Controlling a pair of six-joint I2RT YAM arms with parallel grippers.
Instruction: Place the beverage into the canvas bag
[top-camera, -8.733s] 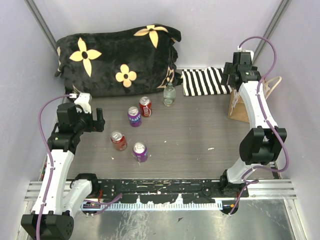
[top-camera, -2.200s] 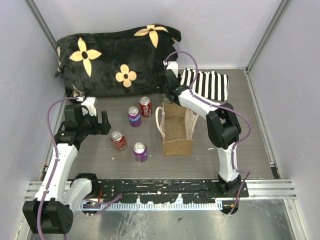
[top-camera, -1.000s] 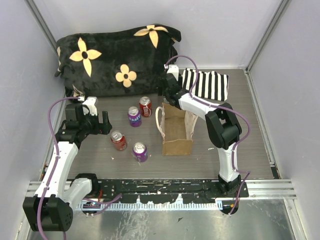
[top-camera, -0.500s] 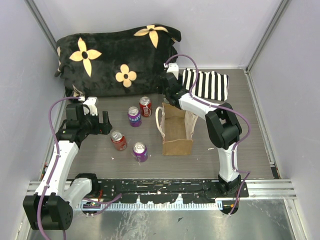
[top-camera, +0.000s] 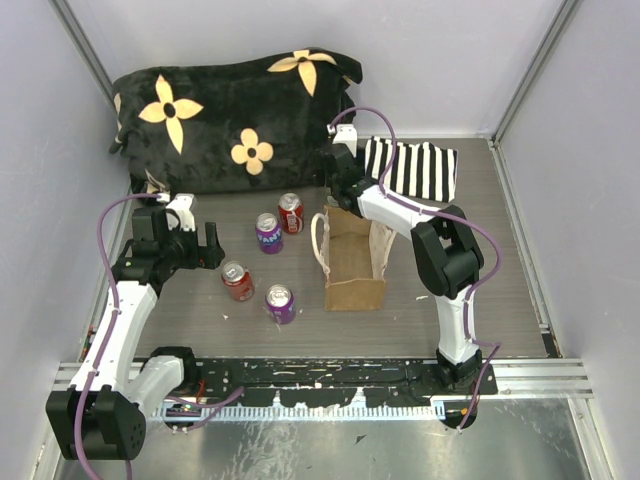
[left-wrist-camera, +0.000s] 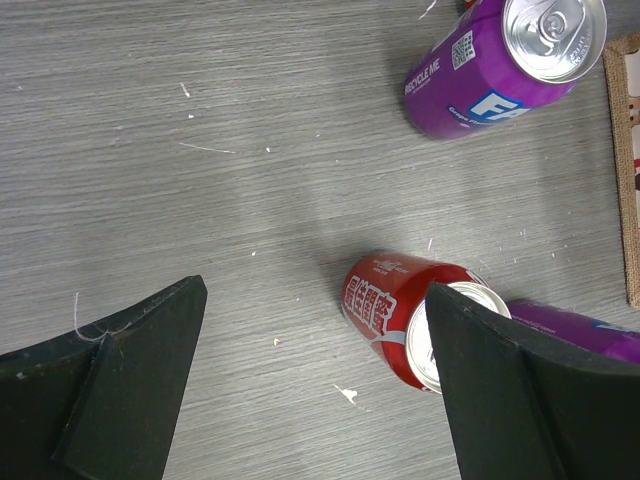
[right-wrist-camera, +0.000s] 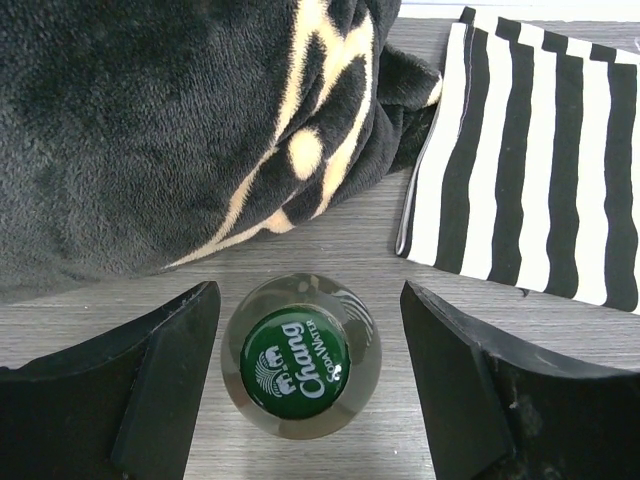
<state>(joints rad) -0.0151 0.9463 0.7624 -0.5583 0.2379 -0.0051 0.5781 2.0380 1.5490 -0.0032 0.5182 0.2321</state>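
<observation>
My right gripper grabs the bottle by its green-capped top (right-wrist-camera: 297, 362) next, to leave the bottle's base free to enter the open canvas bag.
The canvas bag (top-camera: 352, 262) stands open in the middle of the table, tan with cream handles; its edge shows in the left wrist view (left-wrist-camera: 628, 170). My right gripper (top-camera: 338, 195) hangs open just behind the bag, hiding the bottle in the top view. In the right wrist view the gripper (right-wrist-camera: 310, 292) straddles a clear bottle with a green Chang cap (right-wrist-camera: 296, 368), not touching it. My left gripper (top-camera: 207, 248) is open and empty beside a red can (top-camera: 237, 281). In the left wrist view the gripper (left-wrist-camera: 315, 295) is above that red can (left-wrist-camera: 395, 310).
A second red can (top-camera: 291, 212) and two purple cans (top-camera: 268, 232) (top-camera: 279, 303) stand left of the bag. A black flowered blanket (top-camera: 235, 115) fills the back left. A black-and-white striped cloth (top-camera: 415, 168) lies at the back right.
The bag has gone from the far right to the middle. My right gripper has come over the bottle. In the last second nearly nothing has moved.
</observation>
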